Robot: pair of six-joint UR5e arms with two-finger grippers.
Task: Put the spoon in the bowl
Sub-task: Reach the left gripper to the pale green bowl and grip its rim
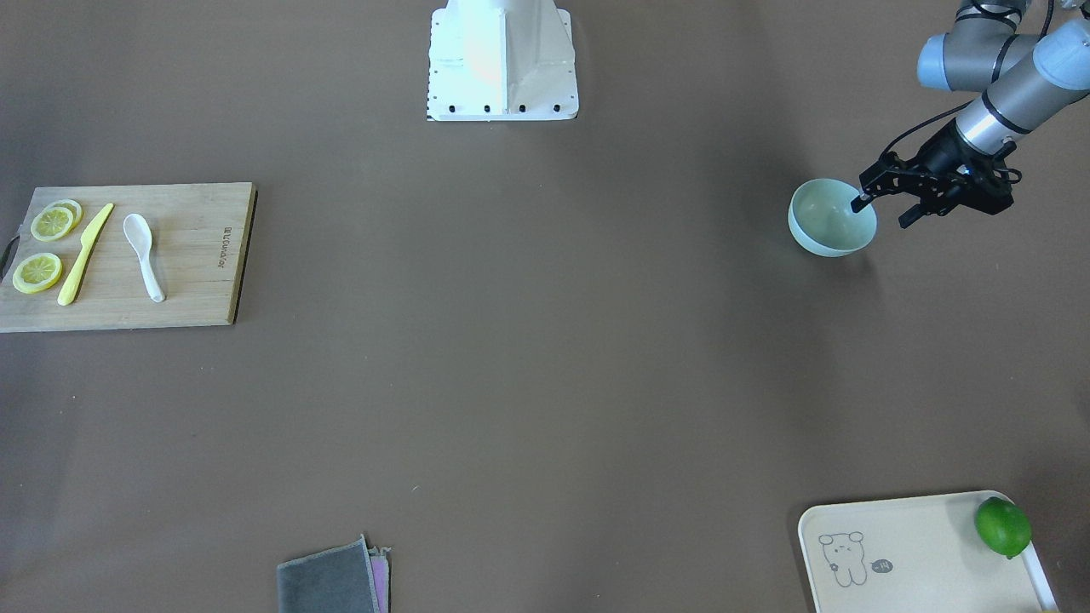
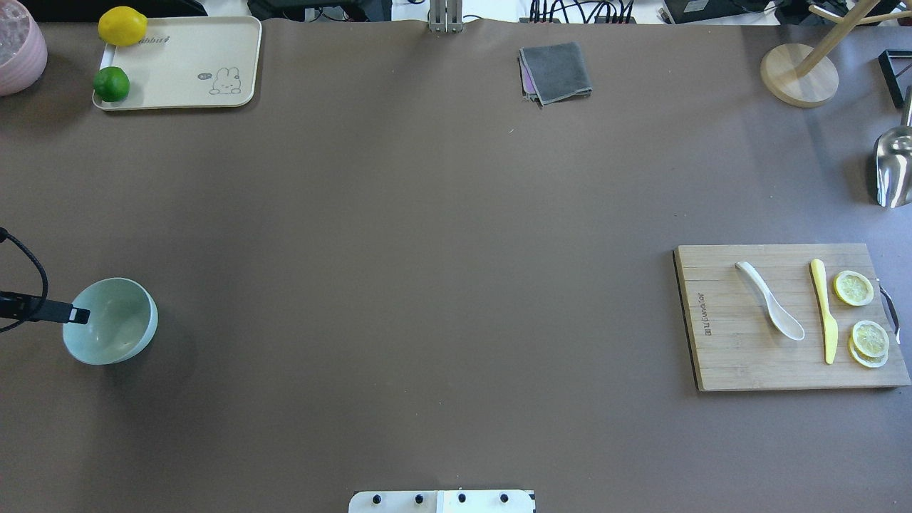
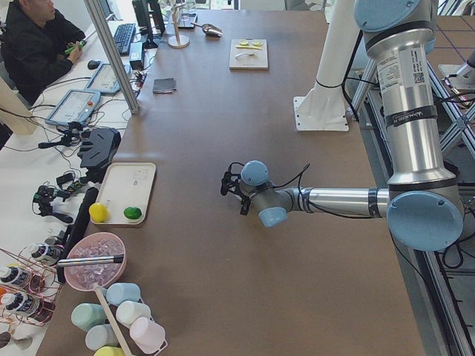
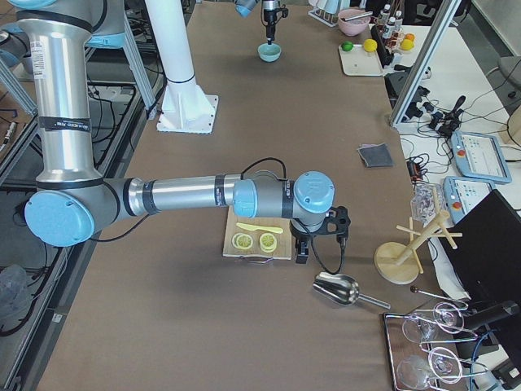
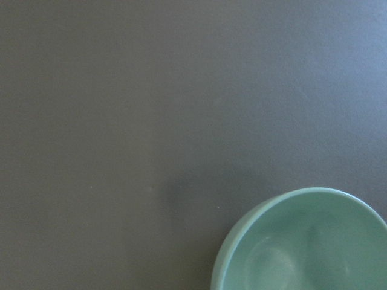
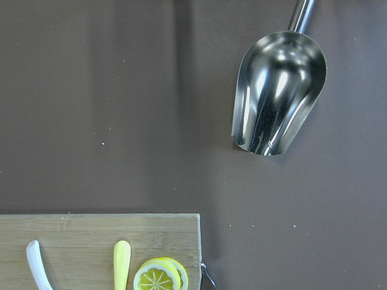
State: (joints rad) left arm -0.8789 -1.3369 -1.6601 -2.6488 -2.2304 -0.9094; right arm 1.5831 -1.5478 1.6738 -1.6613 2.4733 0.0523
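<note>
Next, the left gripper takes hold of the mint-green bowl by its rim [image 1: 875, 218], so the bowl's hollow stays free to receive the white spoon [image 1: 143, 255].
The white spoon [image 1: 143, 255] lies on a wooden cutting board [image 1: 196, 272], beside a yellow knife [image 1: 83, 254]; it also shows in the overhead view [image 2: 769, 310] and the right wrist view [image 6: 35, 266]. The mint-green bowl [image 1: 830, 220] stands empty at the table's other end [image 2: 110, 322]. My left gripper [image 1: 883, 211] is open and straddles the bowl's rim, with one fingertip [image 2: 78, 314] over the inside. My right gripper [image 4: 319, 235] shows only in the exterior right view, beyond the board's outer end; I cannot tell whether it is open or shut.
Lemon slices [image 2: 862, 320] lie on the board. A metal scoop [image 2: 894, 167] and a wooden stand [image 2: 798, 75] are behind it. A cream tray [image 2: 178, 64] holds a lime and a lemon. A grey cloth [image 2: 556, 71] lies at the far edge.
</note>
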